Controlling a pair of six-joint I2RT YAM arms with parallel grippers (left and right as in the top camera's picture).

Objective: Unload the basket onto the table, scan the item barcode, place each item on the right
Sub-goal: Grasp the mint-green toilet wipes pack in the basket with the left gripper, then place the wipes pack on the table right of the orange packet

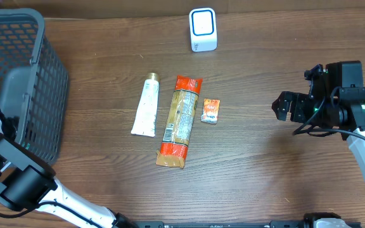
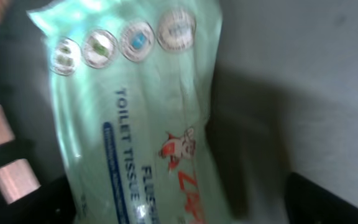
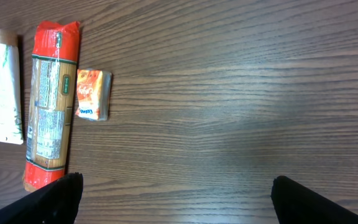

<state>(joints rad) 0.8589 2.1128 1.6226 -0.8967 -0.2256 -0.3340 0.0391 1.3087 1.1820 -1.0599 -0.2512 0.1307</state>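
The pack's lower end [image 2: 151,198] lies between the open fingers of my left gripper with both sides free, so my left gripper should close on the pack.
Filling the left wrist view is a pale green pack of toilet tissue [image 2: 135,118], lying on the grey floor of the basket [image 2: 303,74]. My left gripper [image 2: 179,208] is open, its dark fingers [image 2: 17,202] standing either side of the pack's lower end, with a gap on the right. No barcode shows on the pack. The white scanner with a blue window [image 1: 203,30] stands at the back of the table. My right gripper [image 1: 282,104] hovers open over bare wood at the right, its fingers [image 3: 55,199] holding nothing.
The dark mesh basket [image 1: 18,82] fills the left side, and my left arm [image 1: 11,180] reaches into it from the front. Mid-table lie a white tube [image 1: 146,105], a long red-ended pasta packet [image 1: 180,120] and a small orange packet [image 1: 210,111].
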